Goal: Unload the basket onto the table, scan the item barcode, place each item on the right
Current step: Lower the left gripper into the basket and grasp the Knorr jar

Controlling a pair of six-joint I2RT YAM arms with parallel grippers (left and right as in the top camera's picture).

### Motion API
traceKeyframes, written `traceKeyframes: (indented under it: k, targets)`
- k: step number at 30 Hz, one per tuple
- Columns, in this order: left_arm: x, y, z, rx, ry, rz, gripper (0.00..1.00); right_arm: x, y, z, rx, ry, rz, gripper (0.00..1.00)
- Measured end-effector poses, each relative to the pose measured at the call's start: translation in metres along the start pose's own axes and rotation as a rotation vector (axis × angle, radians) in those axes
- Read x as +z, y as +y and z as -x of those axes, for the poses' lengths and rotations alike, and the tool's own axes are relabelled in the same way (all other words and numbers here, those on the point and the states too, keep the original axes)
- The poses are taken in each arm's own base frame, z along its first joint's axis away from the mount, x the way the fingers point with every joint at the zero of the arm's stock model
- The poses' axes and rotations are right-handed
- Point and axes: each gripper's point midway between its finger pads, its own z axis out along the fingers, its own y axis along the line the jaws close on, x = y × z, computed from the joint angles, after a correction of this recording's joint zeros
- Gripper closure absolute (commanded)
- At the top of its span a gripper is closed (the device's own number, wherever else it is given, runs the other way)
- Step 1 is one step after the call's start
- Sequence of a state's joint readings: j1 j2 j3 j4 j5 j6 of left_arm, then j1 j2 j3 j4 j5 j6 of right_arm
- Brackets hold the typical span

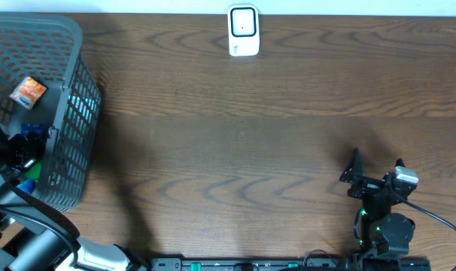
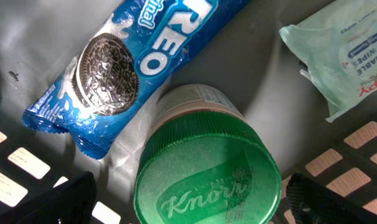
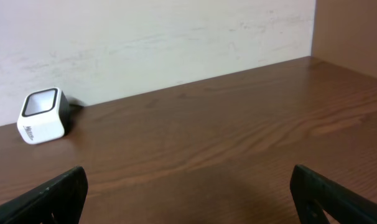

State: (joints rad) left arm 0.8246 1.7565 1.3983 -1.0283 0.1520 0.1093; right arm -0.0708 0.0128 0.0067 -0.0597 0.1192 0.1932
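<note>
The left gripper isn't ready to close yet, as its fingers are short of the jar's body below the green Knorr top (image 1: pixel 34 171) (image 2: pixel 208 178). It needs to move lower first, then close on the jar's body.
A jar with a green Knorr lid (image 2: pixel 207 168) stands in the grey basket (image 1: pixel 71 113) at the table's left edge. My left gripper (image 2: pixel 191 200) is down inside the basket, open, one finger on each side of the lid and apart from it. The white barcode scanner (image 1: pixel 243 31) sits at the far edge of the table and shows at the left of the right wrist view (image 3: pixel 43 115). At the near right, my right gripper (image 1: pixel 377 167) rests low over the wood, open with nothing between its fingers (image 3: pixel 188 199).
A blue Oreo pack (image 2: pixel 132 56) lies beside the jar, and a pale green wipes pack (image 2: pixel 344 50) lies to its right. An orange packet (image 1: pixel 28 91) lies further back in the basket. The basket's mesh walls close in around the left gripper.
</note>
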Motion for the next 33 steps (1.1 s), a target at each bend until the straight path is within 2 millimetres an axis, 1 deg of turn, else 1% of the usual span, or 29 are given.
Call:
traceKeyframes:
  k: [5, 8, 18, 19, 22, 24, 29, 33]
  targets:
    - [0.004, 0.001, 0.003, 0.0, -0.002, 0.0, 0.02, 0.0, 0.0, 0.0, 0.0, 0.0, 0.0, 0.01]
    - [0.012, 0.001, 0.002, -0.002, 0.019, -0.001, 0.02, 0.0, 0.0, 0.0, 0.0, 0.0, 0.0, 0.01]
    - [0.051, 0.005, -0.007, -0.014, 0.14, -0.006, 0.01, 0.0, 0.0, 0.0, 0.0, 0.0, 0.0, 0.01]
    - [0.053, 0.005, -0.009, -0.015, 0.152, -0.006, 0.05, 0.0, 0.0, 0.0, 0.0, 0.0, 0.0, 0.01]
    - [0.056, 0.005, -0.012, -0.022, 0.17, -0.008, 0.25, 0.0, 0.0, 0.0, 0.0, 0.0, 0.0, 0.01]
    - [0.056, 0.005, -0.013, -0.021, 0.173, -0.008, 0.34, 0.0, 0.0, 0.0, 0.0, 0.0, 0.0, 0.01]
    - [0.055, 0.005, -0.014, -0.018, 0.174, -0.007, 0.43, 0.0, 0.0, 0.0, 0.0, 0.0, 0.0, 0.01]
    - [0.054, 0.005, -0.014, -0.017, 0.173, -0.007, 0.43, 0.0, 0.0, 0.0, 0.0, 0.0, 0.0, 0.01]
